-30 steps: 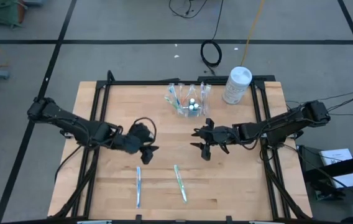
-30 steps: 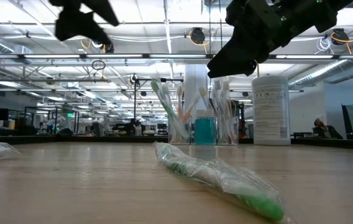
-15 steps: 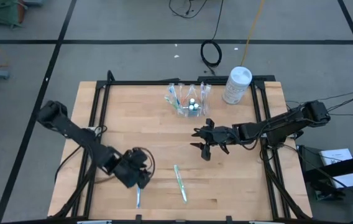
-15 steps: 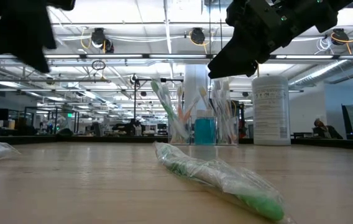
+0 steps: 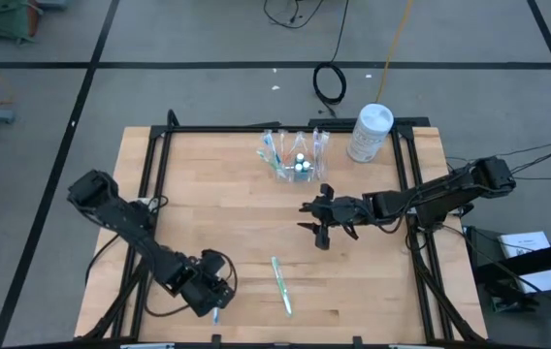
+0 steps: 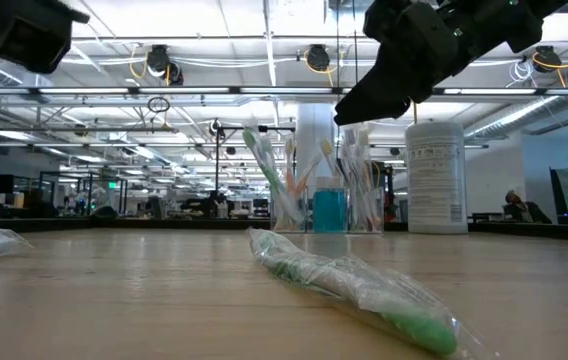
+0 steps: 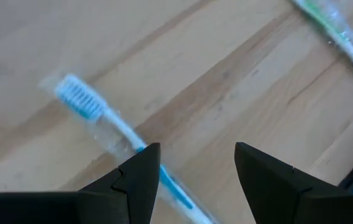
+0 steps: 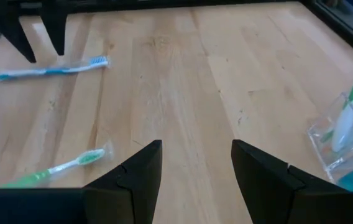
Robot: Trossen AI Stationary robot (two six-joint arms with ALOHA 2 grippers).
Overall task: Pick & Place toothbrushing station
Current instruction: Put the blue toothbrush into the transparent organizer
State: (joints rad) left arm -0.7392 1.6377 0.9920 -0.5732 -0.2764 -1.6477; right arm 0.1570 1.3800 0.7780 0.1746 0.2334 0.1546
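My left gripper needs to reach the blue toothbrush and grab its handle. Then the blue toothbrush's bristled head stays free to stand in the clear cup.
A blue toothbrush in a clear wrapper lies flat near the table's front edge, left of centre. My left gripper hangs open just above its handle, pointing steeply down, and hides most of it in the high view. To its right, a green wrapped toothbrush lies flat on the wood. A clear cup at the far middle holds several toothbrushes and small white-capped bottles of blue liquid. My right gripper hovers open over the table's middle, clear of everything.
A white round-lidded canister stands at the far right, next to the cup. Black frame rails run along the table's left, right and far sides. Bare wood lies between the cup and the two loose toothbrushes.
My left gripper has swung from the table's middle left toward the near edge and sunk. It has rolled about its own axis and now stands over the blue toothbrush. Both toothbrushes lie where they were.
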